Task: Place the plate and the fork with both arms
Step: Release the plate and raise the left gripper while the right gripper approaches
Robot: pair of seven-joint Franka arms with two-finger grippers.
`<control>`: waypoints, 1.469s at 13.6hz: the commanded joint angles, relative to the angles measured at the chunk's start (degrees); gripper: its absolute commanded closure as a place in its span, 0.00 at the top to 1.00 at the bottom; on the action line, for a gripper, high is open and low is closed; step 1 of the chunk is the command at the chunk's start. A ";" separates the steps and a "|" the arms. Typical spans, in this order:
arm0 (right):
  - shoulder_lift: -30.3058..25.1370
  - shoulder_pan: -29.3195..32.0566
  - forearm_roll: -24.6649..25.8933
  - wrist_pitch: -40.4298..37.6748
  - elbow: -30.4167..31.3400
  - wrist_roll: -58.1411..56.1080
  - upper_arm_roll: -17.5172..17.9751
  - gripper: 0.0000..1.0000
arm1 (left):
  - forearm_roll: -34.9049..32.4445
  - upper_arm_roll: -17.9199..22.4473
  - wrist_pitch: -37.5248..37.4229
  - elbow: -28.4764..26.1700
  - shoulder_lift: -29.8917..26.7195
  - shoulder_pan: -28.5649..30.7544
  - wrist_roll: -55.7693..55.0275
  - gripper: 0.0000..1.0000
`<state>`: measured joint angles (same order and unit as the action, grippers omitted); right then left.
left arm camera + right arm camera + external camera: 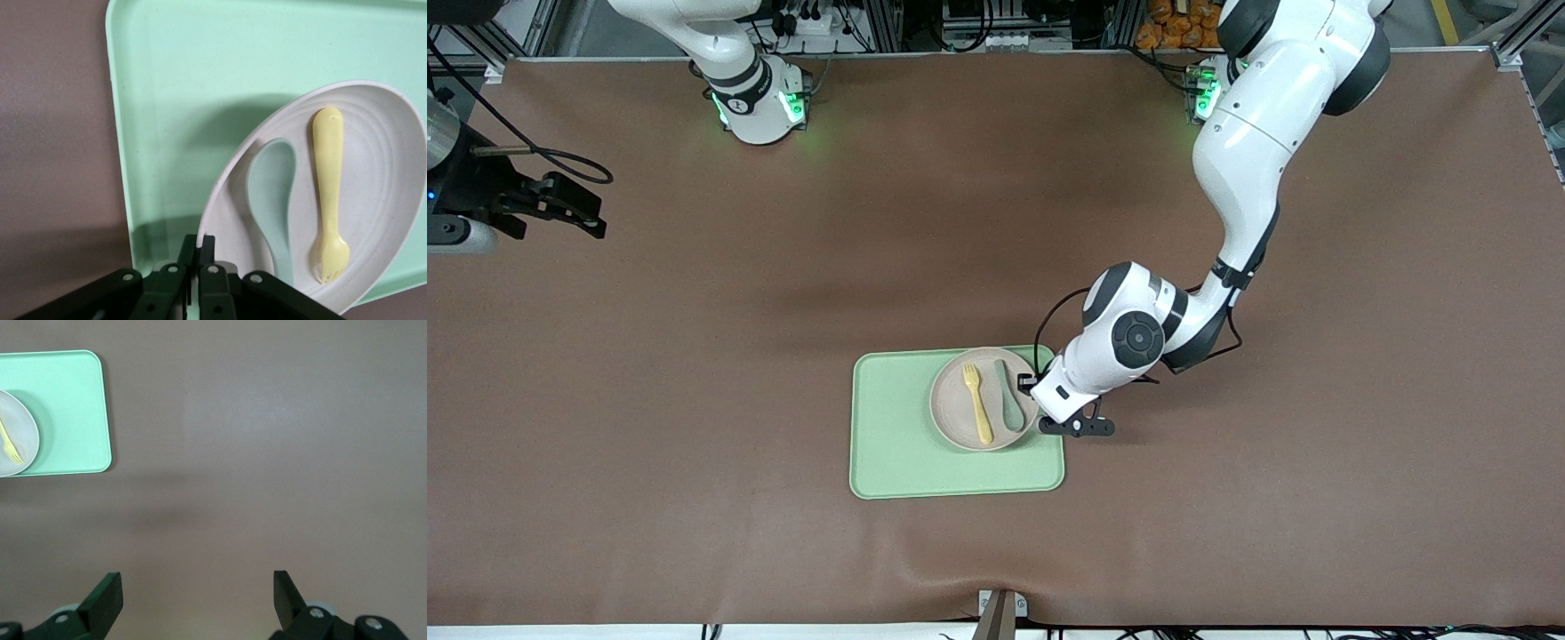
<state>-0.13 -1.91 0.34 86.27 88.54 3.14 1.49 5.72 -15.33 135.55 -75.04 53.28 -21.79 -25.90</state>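
The bottom of the plate is resting in the pale green tray, so the plate would stay there if I opened my left gripper now.
The off-white plate [951, 407] lies on the pale green tray [898, 440], at the tray's end toward the left arm. The pale yellow fork [977, 404] lies in the plate beside a grey-green spoon [1009, 400]. My left gripper [1042, 424] is low at the plate's rim on the left arm's side. In the left wrist view the gripper [199, 243] is shut on the rim of the plate [380, 200], with the fork [327, 193] and spoon [273, 193] in it. My right gripper [591, 218] waits open and empty over bare table at the right arm's end.
The brown table mat [1227, 498] spreads around the tray. The right wrist view shows the right gripper [198, 587] over bare mat, with the tray [73, 413], plate [23, 440] and fork [9, 445] at a distance.
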 commanded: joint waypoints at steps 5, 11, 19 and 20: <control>4.17 0.33 0.46 0.31 -1.88 0.02 0.09 1.00 | 0.69 0.83 2.17 1.83 1.91 -1.33 -0.73 0.09; 5.84 0.15 0.19 0.31 -1.88 -0.06 0.09 1.00 | 0.70 0.83 7.27 1.65 0.34 -0.54 -2.66 1.00; 14.88 -7.12 0.19 10.83 -3.28 0.90 0.18 1.00 | -4.23 1.27 -14.23 0.34 -16.61 8.41 -1.53 1.00; 17.07 -8.79 0.28 11.37 -4.68 1.86 0.09 1.00 | -4.31 1.27 -17.66 0.25 -18.72 10.08 -0.82 1.00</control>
<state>12.32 -7.62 0.35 97.11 88.00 3.37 1.85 2.55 -13.98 123.02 -72.20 39.86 -14.29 -27.51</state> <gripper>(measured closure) 0.000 0.000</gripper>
